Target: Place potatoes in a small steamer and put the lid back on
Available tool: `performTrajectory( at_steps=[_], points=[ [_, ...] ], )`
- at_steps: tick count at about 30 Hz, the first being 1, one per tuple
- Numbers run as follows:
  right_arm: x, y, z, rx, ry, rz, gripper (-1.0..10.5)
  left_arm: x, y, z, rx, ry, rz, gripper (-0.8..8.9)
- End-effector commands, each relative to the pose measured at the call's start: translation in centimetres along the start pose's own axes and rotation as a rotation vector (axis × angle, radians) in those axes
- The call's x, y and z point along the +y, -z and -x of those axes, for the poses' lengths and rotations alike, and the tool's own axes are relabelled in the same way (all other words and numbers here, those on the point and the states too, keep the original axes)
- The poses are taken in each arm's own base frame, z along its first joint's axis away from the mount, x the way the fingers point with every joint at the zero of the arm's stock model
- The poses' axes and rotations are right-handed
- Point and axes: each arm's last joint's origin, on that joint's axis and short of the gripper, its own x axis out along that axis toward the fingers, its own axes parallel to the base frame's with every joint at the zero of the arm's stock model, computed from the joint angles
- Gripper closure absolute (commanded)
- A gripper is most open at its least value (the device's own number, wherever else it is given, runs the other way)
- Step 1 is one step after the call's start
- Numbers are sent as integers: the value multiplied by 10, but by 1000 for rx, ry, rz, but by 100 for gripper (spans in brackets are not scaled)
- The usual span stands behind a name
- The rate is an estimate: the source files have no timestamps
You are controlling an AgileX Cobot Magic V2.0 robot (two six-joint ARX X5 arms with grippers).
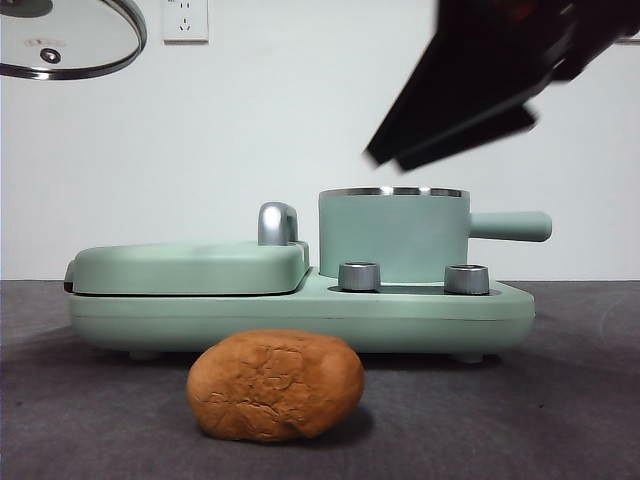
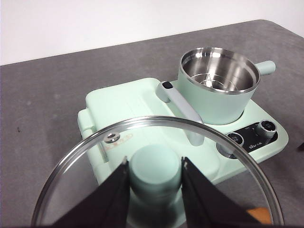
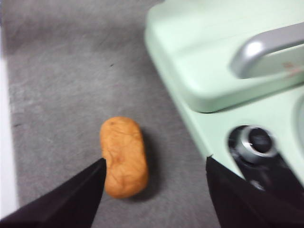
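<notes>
The robot's right gripper next needs to grab the potato around its rounded middle [image 1: 275,385], so that the potato can go into the steamer pot [image 1: 393,233].
The orange-brown potato [image 1: 275,386] lies on the grey table in front of the appliance; it also shows in the right wrist view [image 3: 123,156]. The mint-green steamer pot [image 1: 393,233] stands uncovered on the appliance's right side, its steel inside empty in the left wrist view [image 2: 219,71]. My left gripper [image 2: 155,170] is shut on the green knob of the glass lid [image 2: 95,156] and holds it high at the front view's top left [image 1: 65,38]. My right gripper [image 3: 154,166] is open, high above the potato; it shows dark at the front view's top right [image 1: 455,130].
The flat mint-green griddle plate [image 1: 190,265] with its chrome handle [image 1: 277,222] fills the appliance's left half. Two steel knobs [image 1: 360,276] sit on its front right. A wall socket [image 1: 185,18] is on the white wall behind.
</notes>
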Motion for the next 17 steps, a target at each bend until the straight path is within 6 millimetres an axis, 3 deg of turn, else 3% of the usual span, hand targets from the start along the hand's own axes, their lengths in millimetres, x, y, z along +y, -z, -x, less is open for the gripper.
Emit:
performTrajectory(
  at_steps=[1,8,17],
  points=[
    [0,-3,-20,24,-35,-7,606,-1,-7,4,-43,2,0,798],
    [4,7,-55,98,-95,-6,561,-1,-7,4,-44,2,0,798],
    [10,22,-86,177,-142,-11,561,-1,-7,4,-44,2,-1,798]
  ],
)
